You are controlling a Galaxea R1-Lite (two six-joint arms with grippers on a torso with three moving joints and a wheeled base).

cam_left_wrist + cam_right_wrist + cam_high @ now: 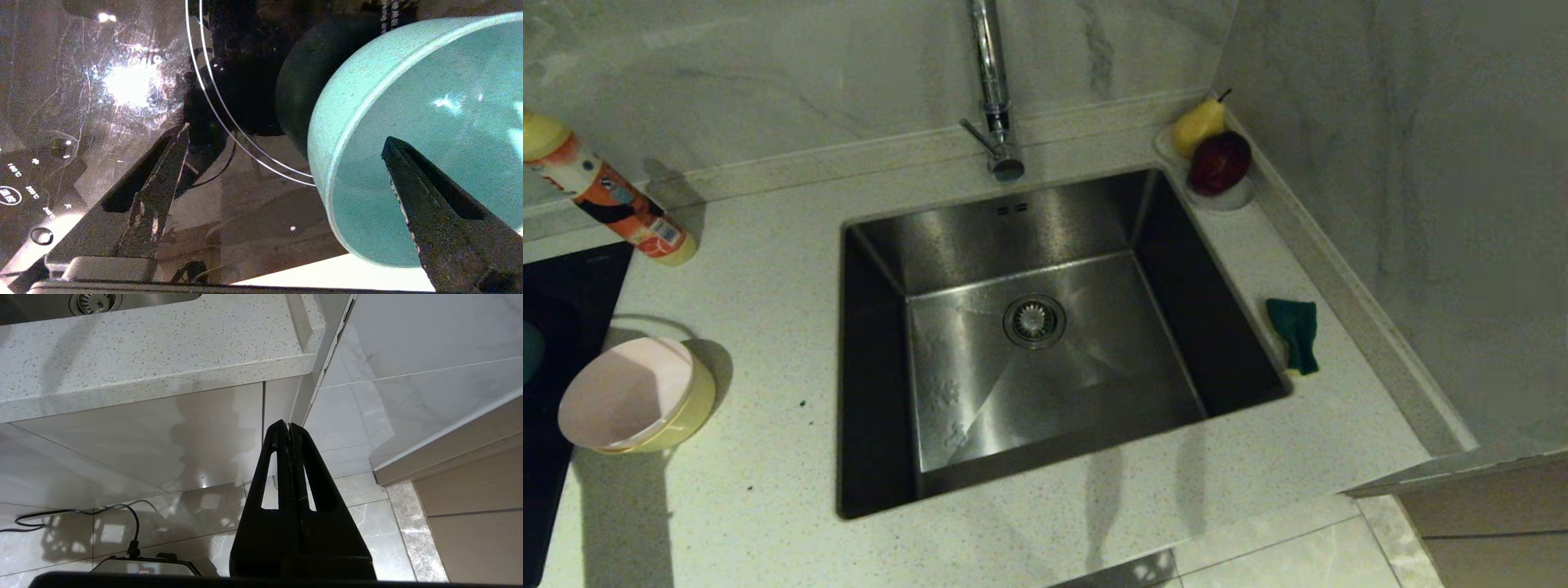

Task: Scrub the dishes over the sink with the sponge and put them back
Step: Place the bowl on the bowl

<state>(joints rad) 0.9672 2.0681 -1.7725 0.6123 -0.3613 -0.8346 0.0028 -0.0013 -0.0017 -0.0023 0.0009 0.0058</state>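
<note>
My left gripper grabs the light blue bowl by its thin rim point(332, 183) next, since the bowl's round body spreads wider than my open fingers.
The steel sink point(882, 245) fills the middle of the head view, and neither arm shows there. A pale pink bowl point(625, 392) sits nested in a yellow bowl point(694, 404) on the counter to the sink's left. The green sponge point(1294, 331) lies on the counter to its right. The light blue bowl point(408, 102) stands on the black cooktop point(122, 81). My left gripper point(288, 131) is open at the bowl's near rim. One finger point(429, 204) is over the bowl's inside and the other finger point(163, 183) is outside it. My right gripper point(289, 424) hangs shut and empty just out past the counter's front edge.
A tilted orange-and-white bottle point(613, 200) stands at the back left. A white dish point(1237, 196) holding a pear and an apple sits at the sink's back right corner. The chrome faucet point(995, 90) rises behind the sink. A tiled wall closes the right side.
</note>
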